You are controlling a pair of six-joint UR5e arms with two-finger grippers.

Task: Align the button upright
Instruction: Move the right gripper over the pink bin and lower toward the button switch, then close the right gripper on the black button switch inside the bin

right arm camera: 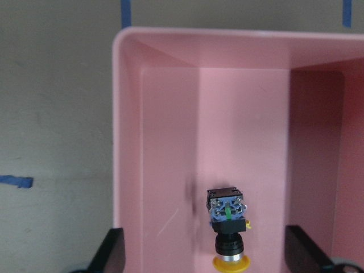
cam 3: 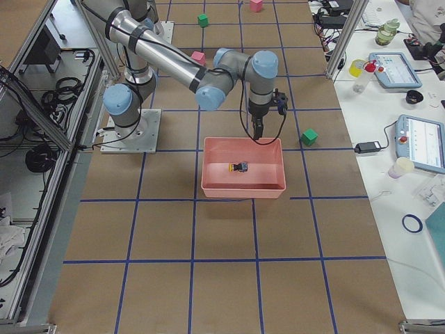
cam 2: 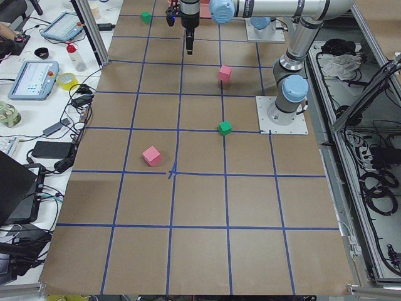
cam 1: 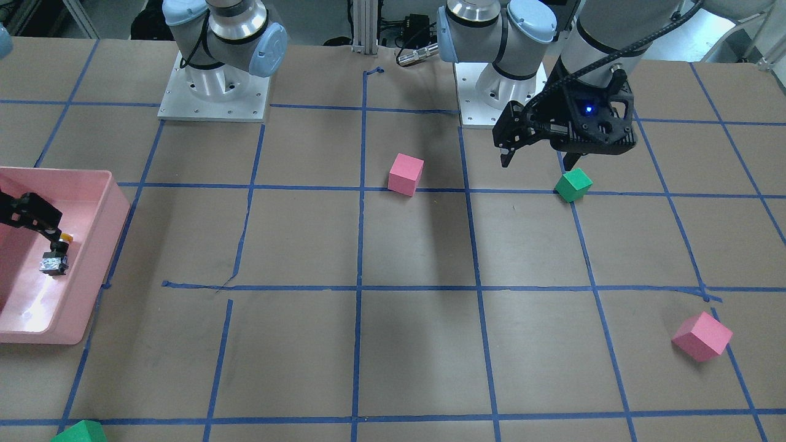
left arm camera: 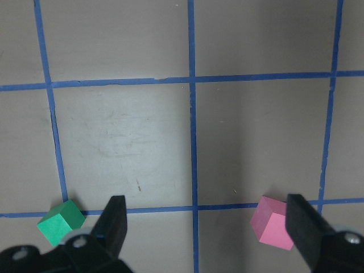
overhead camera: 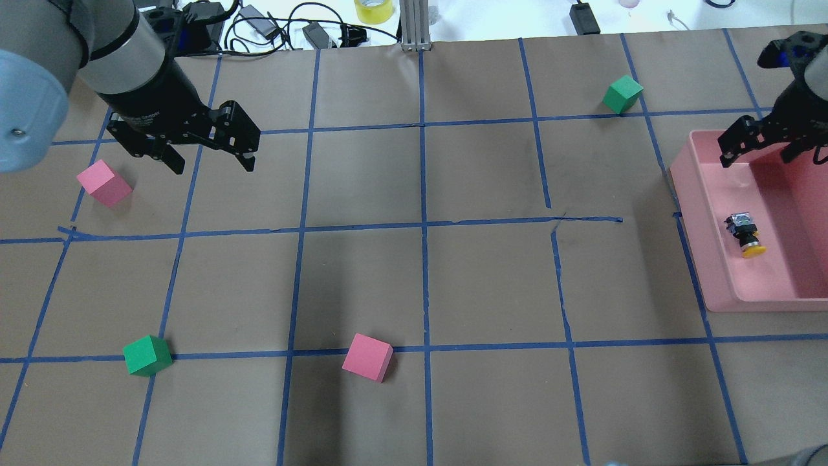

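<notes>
The button (cam 1: 60, 249) needs to stand upright, so the robot's right gripper should next grab it by its contact block base (cam 1: 54, 263).
The button (overhead camera: 744, 234) lies on its side on the floor of the pink bin (overhead camera: 695, 213), yellow cap toward the robot and grey contact block away from it. It also shows in the front view (cam 1: 55, 256) and the right wrist view (right arm camera: 227, 224). My right gripper (overhead camera: 758, 158) hangs open and empty over the bin's far end, apart from the button. In its wrist view the right gripper (right arm camera: 205, 230) has a finger on each side of the button. My left gripper (overhead camera: 213, 168) is open and empty above the table at the far left.
A pink cube (overhead camera: 103, 183) lies just left of the left gripper. A green cube (overhead camera: 147, 355) and a second pink cube (overhead camera: 367, 357) lie nearer the robot. Another green cube (overhead camera: 623, 94) lies beyond the bin. Cables and tape lie past the table's far edge.
</notes>
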